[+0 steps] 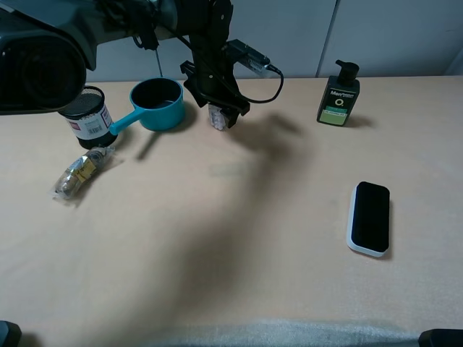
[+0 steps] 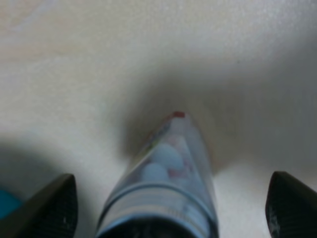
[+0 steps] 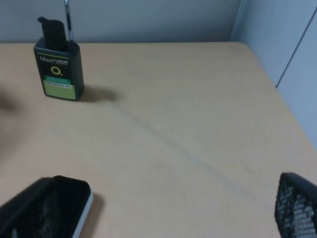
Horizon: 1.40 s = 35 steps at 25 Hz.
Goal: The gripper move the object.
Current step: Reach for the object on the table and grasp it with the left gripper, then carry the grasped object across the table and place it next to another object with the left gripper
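My left gripper grabs the clear bottle by its capped top [image 2: 156, 208] next, to move it.
A small clear bottle [image 1: 216, 117] with white pellets inside stands on the tan table [image 1: 231, 238], just right of the blue pot. It fills the lower middle of the left wrist view [image 2: 166, 173]. My left gripper [image 1: 221, 114] hangs straight over it, open, with one dark fingertip [image 2: 52, 208] on each side of the bottle and a clear gap to each. My right gripper [image 3: 163, 218] is well above the table's near right, open and empty; only one mesh-textured fingertip [image 3: 297, 206] shows clearly.
A blue handled pot [image 1: 155, 103] and a labelled can [image 1: 88, 116] stand at the back left, a snack packet [image 1: 81, 172] in front of them. A dark pump bottle [image 1: 338, 95] [image 3: 58, 67] stands back right. A black-and-white eraser [image 1: 370, 218] [image 3: 49, 208] lies right.
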Each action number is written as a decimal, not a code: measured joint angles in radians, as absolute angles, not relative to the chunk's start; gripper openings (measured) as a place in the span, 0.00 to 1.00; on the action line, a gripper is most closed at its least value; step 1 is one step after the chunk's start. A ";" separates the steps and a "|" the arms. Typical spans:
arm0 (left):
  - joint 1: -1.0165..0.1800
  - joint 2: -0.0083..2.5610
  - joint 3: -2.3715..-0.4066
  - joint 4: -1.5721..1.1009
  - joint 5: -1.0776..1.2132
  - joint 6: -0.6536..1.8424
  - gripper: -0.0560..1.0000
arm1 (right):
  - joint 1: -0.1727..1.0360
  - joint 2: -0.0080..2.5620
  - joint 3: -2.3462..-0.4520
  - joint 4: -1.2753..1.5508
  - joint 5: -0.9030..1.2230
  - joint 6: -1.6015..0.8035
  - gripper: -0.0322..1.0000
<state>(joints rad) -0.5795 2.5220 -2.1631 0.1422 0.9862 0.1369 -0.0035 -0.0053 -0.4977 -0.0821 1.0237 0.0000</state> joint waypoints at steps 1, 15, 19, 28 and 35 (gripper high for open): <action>-0.579 2.526 -2.165 0.142 0.983 0.137 0.84 | -0.003 -0.005 -0.498 -0.082 1.024 0.000 0.67; -0.579 2.530 -2.166 0.142 0.937 0.138 0.84 | -0.003 -0.005 -0.498 -0.082 1.024 0.000 0.67; -0.579 2.530 -2.166 0.142 0.938 0.138 0.81 | -0.003 -0.005 -0.498 -0.082 1.024 0.000 0.67; -0.579 2.530 -2.166 0.142 0.938 0.119 0.55 | -0.003 -0.005 -0.498 -0.082 1.024 0.000 0.67; -0.579 2.530 -2.166 0.142 0.938 0.119 0.55 | -0.003 -0.005 -0.498 -0.082 1.024 0.000 0.67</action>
